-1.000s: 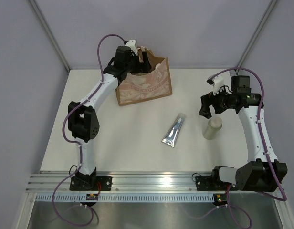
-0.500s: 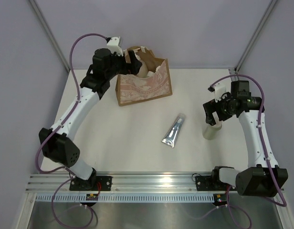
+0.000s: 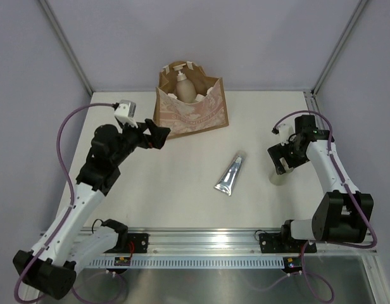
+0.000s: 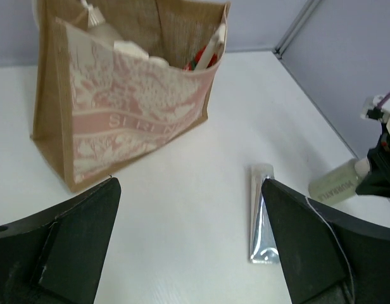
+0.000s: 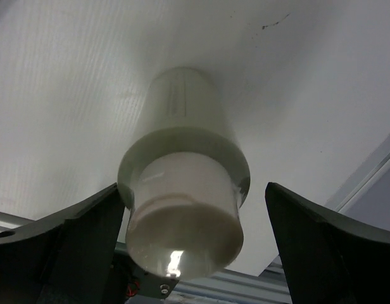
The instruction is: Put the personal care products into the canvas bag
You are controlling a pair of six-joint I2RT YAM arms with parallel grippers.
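Note:
My right gripper should next grab the pale green bottle by its top part beside the cream cap, so that its bottom stays free to go into the canvas bag.
The canvas bag (image 3: 194,116) stands upright at the back of the table. A beige pump bottle (image 3: 184,89) sticks out of it. In the left wrist view the bag (image 4: 119,120) shows cream caps and a red cap (image 4: 199,61) inside. The silver-blue tube (image 3: 231,174) lies flat mid-table and also shows in the left wrist view (image 4: 263,221). A pale green bottle (image 3: 277,177) stands at the right. My right gripper (image 3: 285,158) is open, its fingers on either side of the bottle's cream cap (image 5: 185,221). My left gripper (image 3: 158,135) is open and empty, left of the bag's front.
The metal rail (image 3: 201,244) with the arm bases runs along the near edge. Grey walls and corner posts (image 3: 337,47) close in the table at the back and sides.
My left arm has pulled back from over the bag toward the near left, and the pump bottle now shows in the bag. My right gripper has come down over the pale green bottle's cap.

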